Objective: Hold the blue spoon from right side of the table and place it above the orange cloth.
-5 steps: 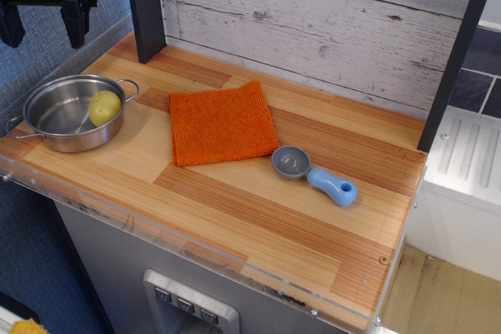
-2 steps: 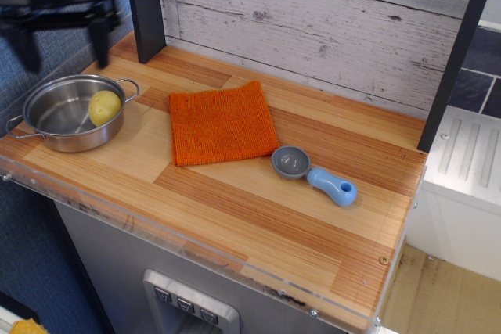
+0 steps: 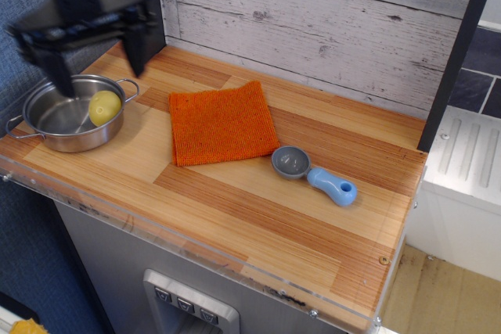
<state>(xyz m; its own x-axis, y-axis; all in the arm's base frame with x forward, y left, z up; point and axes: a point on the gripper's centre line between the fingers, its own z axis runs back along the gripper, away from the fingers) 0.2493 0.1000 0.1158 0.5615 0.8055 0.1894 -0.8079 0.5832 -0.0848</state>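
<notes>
My gripper will grab the blue spoon's light-blue handle (image 3: 332,186) next and will then place the spoon above the orange cloth (image 3: 221,122).
The blue spoon (image 3: 315,175) lies flat on the wooden table (image 3: 266,217), right of centre, its grey bowl toward the cloth and its light-blue handle pointing right. The orange cloth (image 3: 221,122) lies flat just left of the spoon's bowl, its near right corner almost touching it. My gripper (image 3: 95,68) is black and motion-blurred, open and empty, hanging above the steel pot at the far left, well away from the spoon.
A steel pot (image 3: 66,113) with a yellow-green round object (image 3: 105,107) inside stands at the left front. A dark post (image 3: 145,5) and a whitewashed plank wall (image 3: 313,29) bound the back. A second dark post (image 3: 458,52) stands at the right.
The gripper has moved from the top left corner rightward and down, now over the pot. The spoon, cloth and pot have not moved.
</notes>
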